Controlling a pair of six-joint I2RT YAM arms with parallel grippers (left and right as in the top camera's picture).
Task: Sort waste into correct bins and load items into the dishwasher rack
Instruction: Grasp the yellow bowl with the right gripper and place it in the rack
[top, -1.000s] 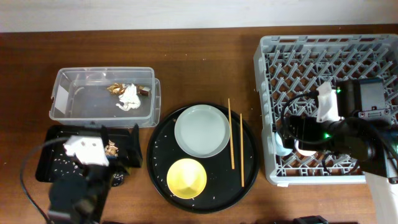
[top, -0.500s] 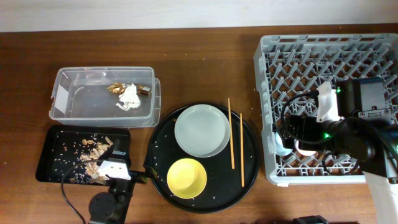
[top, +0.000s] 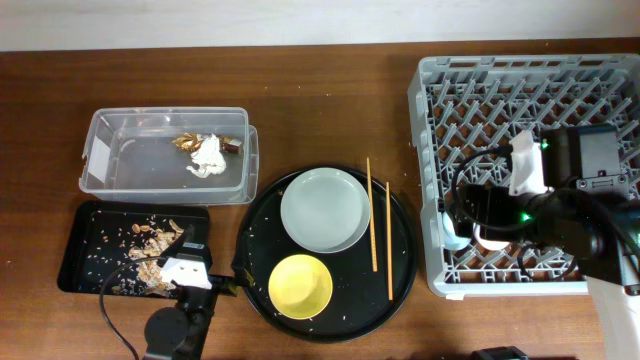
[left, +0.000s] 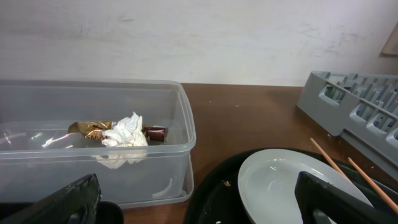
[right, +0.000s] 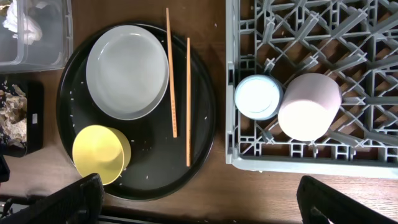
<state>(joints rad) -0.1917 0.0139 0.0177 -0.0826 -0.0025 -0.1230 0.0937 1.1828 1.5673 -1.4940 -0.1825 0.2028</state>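
I will grip the yellow bowl (top: 300, 287) by the bowl's rim with my right gripper next. This leaves the bowl's body free to tip into the rack, so I can load it.
The clear tub (top: 120, 165) holds the white napkin (top: 207, 155) and the gold wrapper (top: 185, 141); both also show in the left wrist view, napkin (left: 124, 134) and wrapper (left: 87, 129). Brown food scraps (top: 150, 250) lie in the black rectangular tray (top: 80, 270). The grey-green plate (top: 325, 210), yellow bowl (top: 300, 287) and two chopsticks (top: 371, 215) sit on the round black tray (top: 405, 270). The blue cup (right: 257, 96) and pink cup (right: 309, 106) stand in the rack (top: 520, 90). My left gripper (top: 212, 262) is open, low between the two trays. My right gripper (top: 480, 210) is open above the rack's front left.
The rack (right: 298, 155) takes up the right side of the table. Bare wood lies behind the round tray and between it and the rack. The left arm's base (top: 170, 330) is at the front edge. Small crumbs dot the round tray.
My left arm has moved down at the right side of the black rectangular tray, uncovering the food scraps in it. The right arm has not moved.
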